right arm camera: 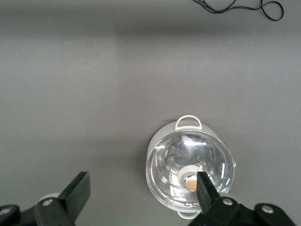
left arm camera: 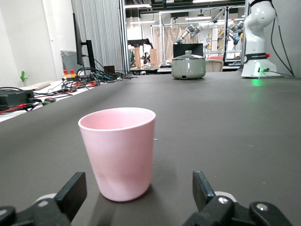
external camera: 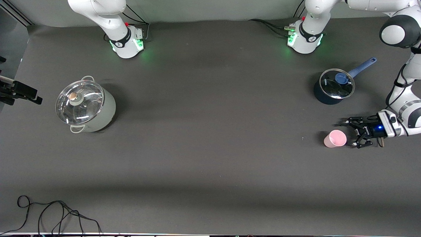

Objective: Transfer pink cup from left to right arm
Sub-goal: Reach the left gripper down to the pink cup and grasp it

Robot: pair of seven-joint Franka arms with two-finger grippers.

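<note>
Next, my left gripper grabs the cup by its lower body [left arm camera: 123,181], so the pink cup's rim [left arm camera: 117,119] stays free for my right gripper to take over.
The pink cup [external camera: 335,138] stands upright on the dark table, toward the left arm's end. It fills the middle of the left wrist view [left arm camera: 117,150]. My left gripper [external camera: 347,134] is low at table height right beside it, open. The cup sits just ahead of the tips of its two fingers [left arm camera: 75,188], not yet between them. My right gripper [right arm camera: 141,186] is at the left edge of the front view. It hangs open and empty, high over the grey-green pot [right arm camera: 190,169].
A grey-green pot with a glass lid [external camera: 86,105] sits toward the right arm's end. A dark blue saucepan with a lid [external camera: 334,86] stands farther from the front camera than the cup. Loose black cable [external camera: 49,214] lies at the table's near edge.
</note>
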